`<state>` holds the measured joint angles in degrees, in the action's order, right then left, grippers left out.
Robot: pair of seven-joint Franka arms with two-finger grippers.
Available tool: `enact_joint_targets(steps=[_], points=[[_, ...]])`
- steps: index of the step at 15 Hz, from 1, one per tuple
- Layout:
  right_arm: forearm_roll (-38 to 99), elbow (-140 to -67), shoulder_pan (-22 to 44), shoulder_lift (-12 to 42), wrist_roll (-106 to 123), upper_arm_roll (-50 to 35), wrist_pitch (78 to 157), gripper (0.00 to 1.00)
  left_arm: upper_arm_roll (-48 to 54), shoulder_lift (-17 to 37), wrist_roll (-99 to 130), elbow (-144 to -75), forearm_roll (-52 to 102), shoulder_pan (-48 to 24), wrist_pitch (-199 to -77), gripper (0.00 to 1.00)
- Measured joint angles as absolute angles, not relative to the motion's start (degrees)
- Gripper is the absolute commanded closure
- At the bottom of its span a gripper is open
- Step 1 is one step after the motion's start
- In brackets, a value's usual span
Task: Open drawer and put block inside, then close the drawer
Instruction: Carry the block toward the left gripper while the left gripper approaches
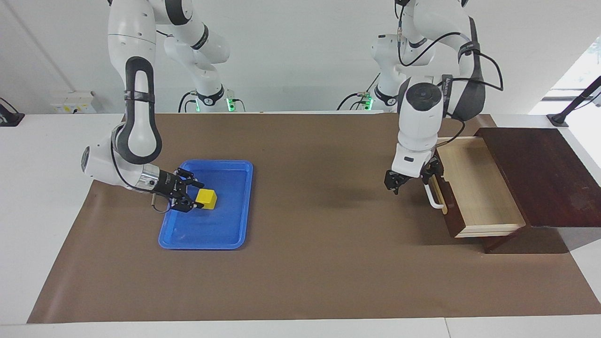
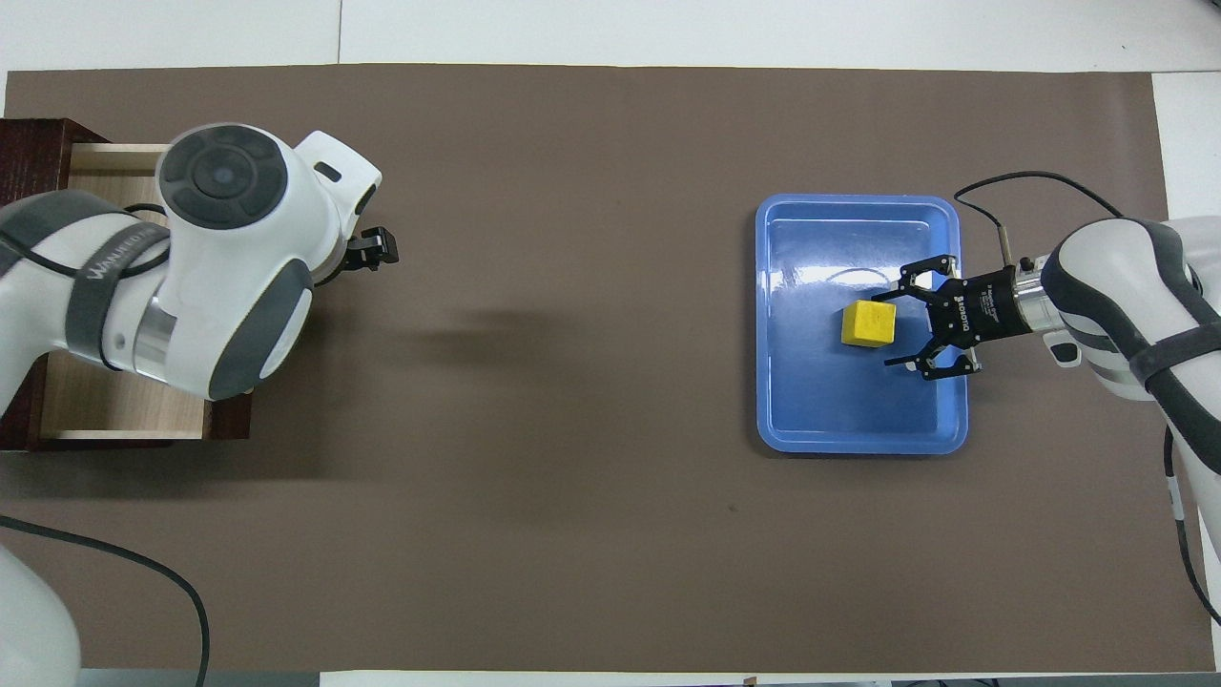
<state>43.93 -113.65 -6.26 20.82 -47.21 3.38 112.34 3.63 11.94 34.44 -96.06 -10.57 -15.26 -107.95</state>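
Note:
My right gripper grabs the yellow block (image 2: 868,324) by its opposite sides next, to pass it to my left gripper, which is near the open drawer (image 2: 120,406).
The drawer (image 1: 479,188) stands pulled open from the dark wood box (image 1: 540,173) at the left arm's end of the table, showing its pale wood interior. My left gripper (image 1: 411,180) is open and empty, raised in front of the drawer beside its white bar handle (image 1: 435,199). In the overhead view the left arm covers most of the drawer (image 2: 105,415). The yellow block (image 1: 206,198) (image 2: 868,324) lies in the blue tray (image 1: 206,244) (image 2: 858,444). My right gripper (image 1: 192,194) (image 2: 897,322) is open, low in the tray, its fingertips at the block's edge.
A brown paper mat (image 1: 319,188) covers the table between the tray and the drawer. White table edges run around the mat.

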Motion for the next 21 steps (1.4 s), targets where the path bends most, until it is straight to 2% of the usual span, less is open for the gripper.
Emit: enact_joint_targets(steps=[3, 7, 12, 14, 17, 21], points=[[43.9, -113.6, -6.3, 20.8, -47.2, 3.3, 112.4, 1.00, 3.2, 11.9, 39.6, -90.8, -5.9, -13.0, -102.8, 0.00], [43.9, -111.0, -6.2, 20.6, -47.3, 3.0, 111.2, 1.00, 3.1, 11.9, 44.6, -90.1, -1.8, -9.7, -100.5, 0.00], [43.9, -97.9, -4.2, 19.5, -57.7, 2.9, 100.0, 1.00, 4.3, 11.9, 60.3, -90.0, 1.9, -10.3, -98.5, 0.00], [43.9, -93.3, -1.6, 18.6, -62.7, 2.8, 97.6, 1.00, 4.7, 11.9, 68.3, -90.0, 3.3, -11.1, -98.3, 0.00], [43.9, -90.4, 4.6, 17.3, -70.5, 2.6, 97.5, 1.00, 4.7, 11.9, 77.8, -89.7, 5.9, -11.8, -98.7, 0.00], [43.9, -88.5, 13.6, 17.0, -79.9, 2.4, 102.9, 1.00, 4.8, 11.9, 92.1, -89.6, 6.1, -12.2, -99.4, 0.00]])
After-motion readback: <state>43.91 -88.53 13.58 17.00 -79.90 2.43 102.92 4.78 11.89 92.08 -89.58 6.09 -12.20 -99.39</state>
